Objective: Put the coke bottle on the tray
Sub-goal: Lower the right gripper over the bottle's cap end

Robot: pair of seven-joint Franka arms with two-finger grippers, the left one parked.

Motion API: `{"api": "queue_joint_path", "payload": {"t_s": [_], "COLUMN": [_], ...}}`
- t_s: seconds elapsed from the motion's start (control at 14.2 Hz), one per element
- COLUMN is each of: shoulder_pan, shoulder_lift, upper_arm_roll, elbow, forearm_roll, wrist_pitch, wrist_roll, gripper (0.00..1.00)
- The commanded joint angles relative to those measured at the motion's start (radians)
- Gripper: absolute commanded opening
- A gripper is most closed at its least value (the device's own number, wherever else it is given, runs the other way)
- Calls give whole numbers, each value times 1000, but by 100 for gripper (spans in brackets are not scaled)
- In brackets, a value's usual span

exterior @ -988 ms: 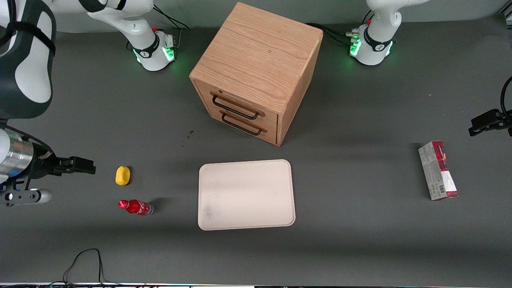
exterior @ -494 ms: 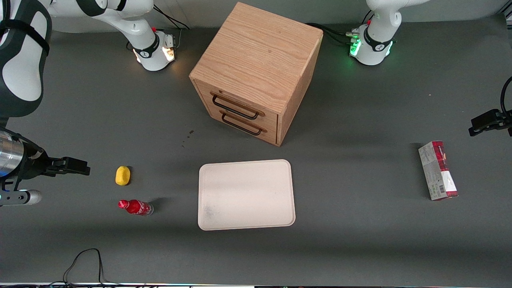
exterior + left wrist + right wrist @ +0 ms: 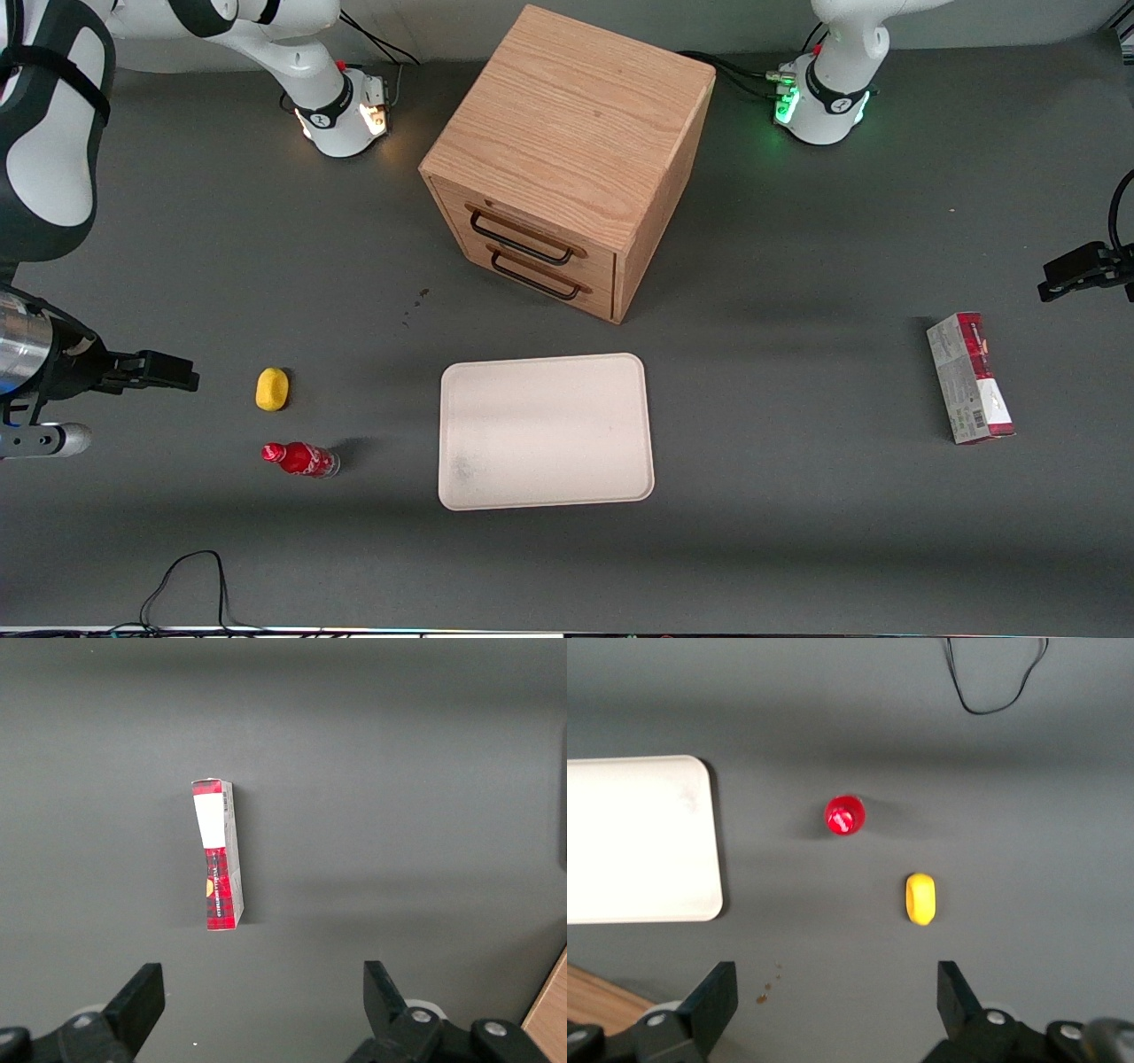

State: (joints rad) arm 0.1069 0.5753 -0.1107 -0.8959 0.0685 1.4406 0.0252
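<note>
I will next pick up the bottle with my right gripper by its capped neck (image 3: 278, 453), to put the coke bottle on the cream-white tray (image 3: 545, 431).
The coke bottle (image 3: 299, 459), small with a red cap and red label, stands upright on the grey table, nearer the front camera than the yellow lump. In the right wrist view I see its red cap (image 3: 844, 815) from above. The cream-white tray (image 3: 545, 431) lies flat in front of the drawer box, beside the bottle, with nothing on it; its rounded corner shows in the right wrist view (image 3: 638, 842). My right gripper (image 3: 164, 372) hovers high above the table at the working arm's end, off to the side of the bottle and the yellow lump. It (image 3: 835, 1001) is open and holds nothing.
A yellow oval lump (image 3: 272, 389) (image 3: 920, 898) lies close to the bottle. A wooden drawer box (image 3: 567, 159) stands mid-table. A red-and-grey carton (image 3: 969, 377) (image 3: 217, 855) lies toward the parked arm's end. A black cable (image 3: 186, 576) loops at the table's near edge.
My right gripper drew back slightly toward the working arm's end of the table, then held still. The working arm's base light changed from green to amber. The bottle and tray have not moved.
</note>
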Motion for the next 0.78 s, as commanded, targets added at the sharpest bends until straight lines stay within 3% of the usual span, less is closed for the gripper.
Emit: {"api": "queue_joint_path", "payload": {"t_s": [0.0,0.71], "shoulder_pan": [-12,-7], "shoulder_lift": [69,138], "upper_arm_roll": [14,23], "elbow": [38,32], "forearm_roll": [27,25], "wrist_pitch": [58,90], "wrist_roll": [25,15], "gripper": [100,100]}}
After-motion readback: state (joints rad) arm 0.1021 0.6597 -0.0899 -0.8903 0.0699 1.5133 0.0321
